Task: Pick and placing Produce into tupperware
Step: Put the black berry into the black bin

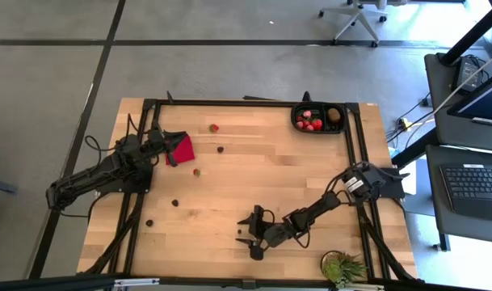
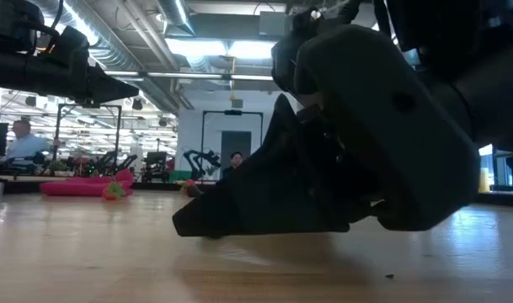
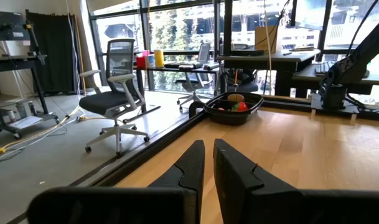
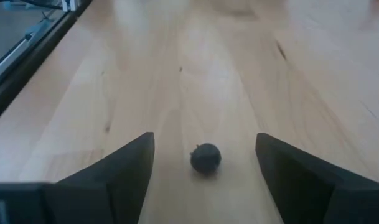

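My right fingers are low beside the dark round piece (image 4: 206,158), level with its sides, and need to close.
My right gripper (image 4: 205,144) is low over the table near its near edge (image 1: 249,235), open. Its two fingers stand on either side of a tiny dark round piece of produce (image 4: 205,158) that rests on the wood, and they do not touch it. The black tupperware tray (image 1: 318,118) sits at the far right corner with red strawberries and a brown lump inside. It also shows in the left wrist view (image 3: 234,107). Two strawberries (image 1: 214,128) (image 1: 196,171) and several dark pieces (image 1: 220,149) lie loose on the table. My left gripper (image 1: 168,150) waits raised by the red cloth, shut (image 3: 208,155).
A red square cloth (image 1: 181,148) lies at the table's left far part, under the left gripper. A spiky green plant (image 1: 342,267) stands at the near right corner. Black frame rails (image 1: 355,162) run along the table's sides. Bare wood lies between the right gripper and the tray.
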